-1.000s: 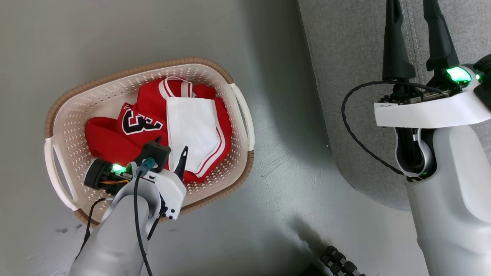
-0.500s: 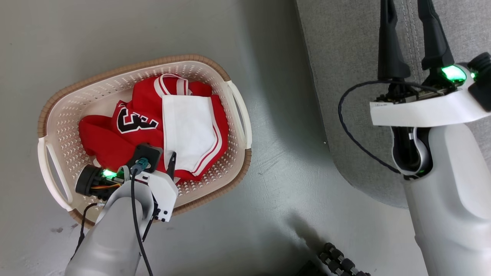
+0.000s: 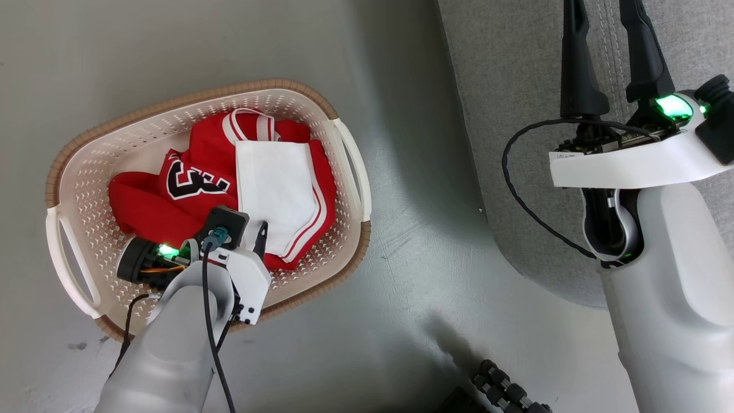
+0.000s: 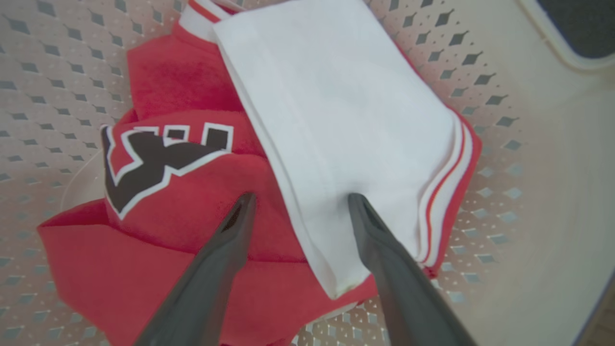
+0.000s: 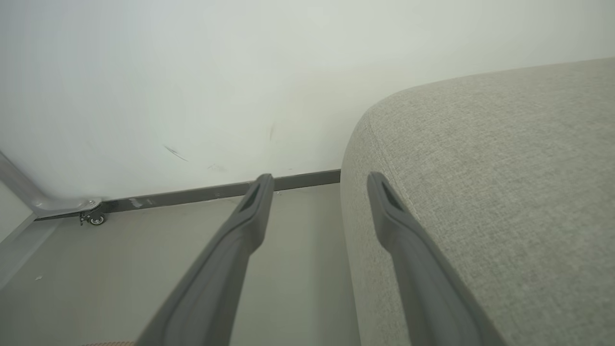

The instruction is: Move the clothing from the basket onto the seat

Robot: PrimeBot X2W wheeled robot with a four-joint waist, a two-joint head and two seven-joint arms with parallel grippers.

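Note:
The white fold's long edge (image 4: 302, 230) stands up over the red cloth; the white panel lies flat. My left gripper will pinch the clothing there next.
The cream basket (image 3: 189, 97) with a brown rim stands on the floor, and the clothing lies in it. A red garment with a dark logo (image 3: 189, 183) sits under a folded piece with a white panel (image 3: 275, 178) and red-white stripe trim. My left gripper (image 4: 301, 198) hangs open just above the pile. One fingertip is over the red cloth (image 4: 192, 202), the other over the white panel (image 4: 346, 105). In the head view the left gripper (image 3: 246, 229) is at the basket's near side. My right gripper (image 5: 319, 178) is open and holds nothing beside the grey seat (image 5: 504, 168), seen at the upper right as the seat (image 3: 516, 86).
Grey floor lies between the basket and the seat's rounded corner. A pale wall with a dark baseboard (image 5: 216, 192) and a small caster wheel (image 5: 96, 219) lie ahead of the right gripper. A dark ribbed object (image 3: 504, 390) sits at the bottom edge.
The whole head picture has slid a little to the left, so the camera moved. My left gripper stays open over the clothing, slightly lower toward it. The right gripper is unchanged.

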